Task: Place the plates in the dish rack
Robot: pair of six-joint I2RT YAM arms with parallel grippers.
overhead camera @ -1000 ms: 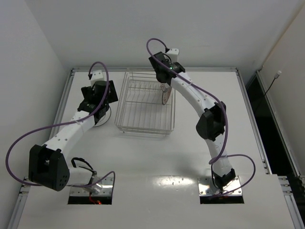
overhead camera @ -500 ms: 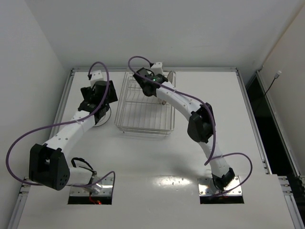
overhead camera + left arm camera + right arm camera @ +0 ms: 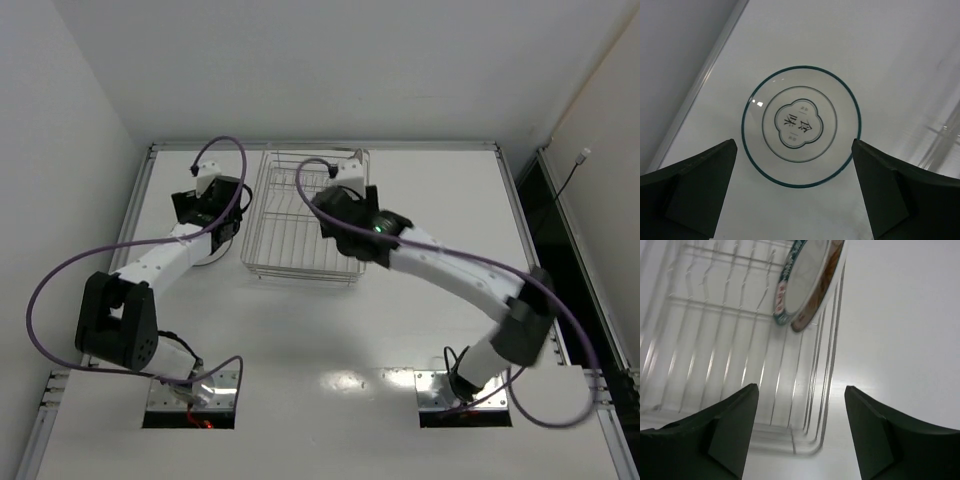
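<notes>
My left gripper should pick up the flat plate next by one edge of its dark teal rim. The plate's opposite rim then stays free for loading.
A plate with a dark teal rim and lettered centre (image 3: 800,125) lies flat on the table, left of the dish rack (image 3: 300,272). My left gripper (image 3: 795,195) hangs above it, open, its fingers wide to either side of the plate's near edge. Two plates (image 3: 807,275) lean on edge together at the far right end of the rack (image 3: 715,305); one shows an orange-brown rim, the other a teal and red rim. They show as a pale shape (image 3: 350,175) from above. My right gripper (image 3: 802,435) (image 3: 340,215) is open and empty over the rack's near right corner.
A raised metal strip (image 3: 700,85) borders the table left of the flat plate. The rack's wire wall (image 3: 945,135) stands close on that plate's right. Bare white tabletop (image 3: 900,340) lies right of the rack. Purple cables loop off both arms.
My right gripper has opened, left its plate leaning in the rack and drawn back toward the rack's near side. The left gripper has shifted slightly nearer and to the right over the flat plate.
</notes>
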